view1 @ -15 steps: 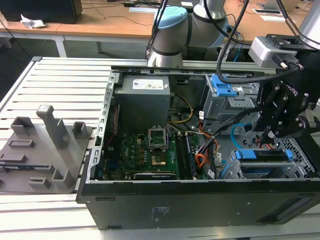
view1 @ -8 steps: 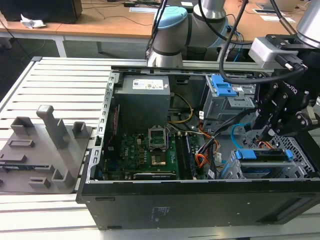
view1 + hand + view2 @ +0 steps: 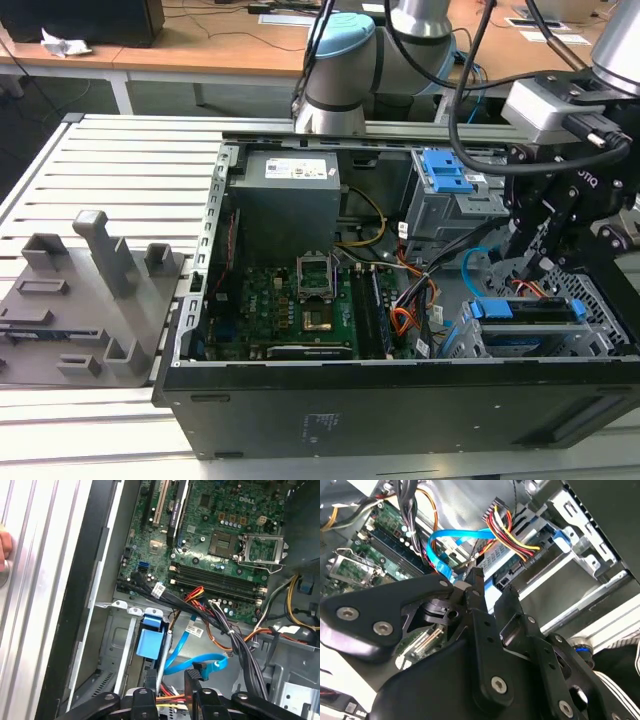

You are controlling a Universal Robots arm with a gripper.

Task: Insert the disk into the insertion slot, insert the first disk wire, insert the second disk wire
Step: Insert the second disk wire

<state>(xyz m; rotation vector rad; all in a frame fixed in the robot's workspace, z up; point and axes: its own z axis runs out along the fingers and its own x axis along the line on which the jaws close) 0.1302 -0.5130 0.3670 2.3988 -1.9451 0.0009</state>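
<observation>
My gripper needs to insert the second disk wire, so it will grab the light blue cable by its black plug next.
The disk in its blue carrier sits inside the insertion slot, the silver cage at the exterior view's right. The first disk wire, a red, yellow and dark bundle, runs to a black plug at the disk's back edge. The second disk wire, light blue, loops beside it, and its black end lies at one finger. My gripper hangs just over the disk's back edge, open, with nothing between its fingers.
The taller grey cage with a blue latch stands behind the gripper. The motherboard and power supply fill the case's left half. Black cable bundles cross near the disk. A grey fixture lies outside. A hand rests on the table.
</observation>
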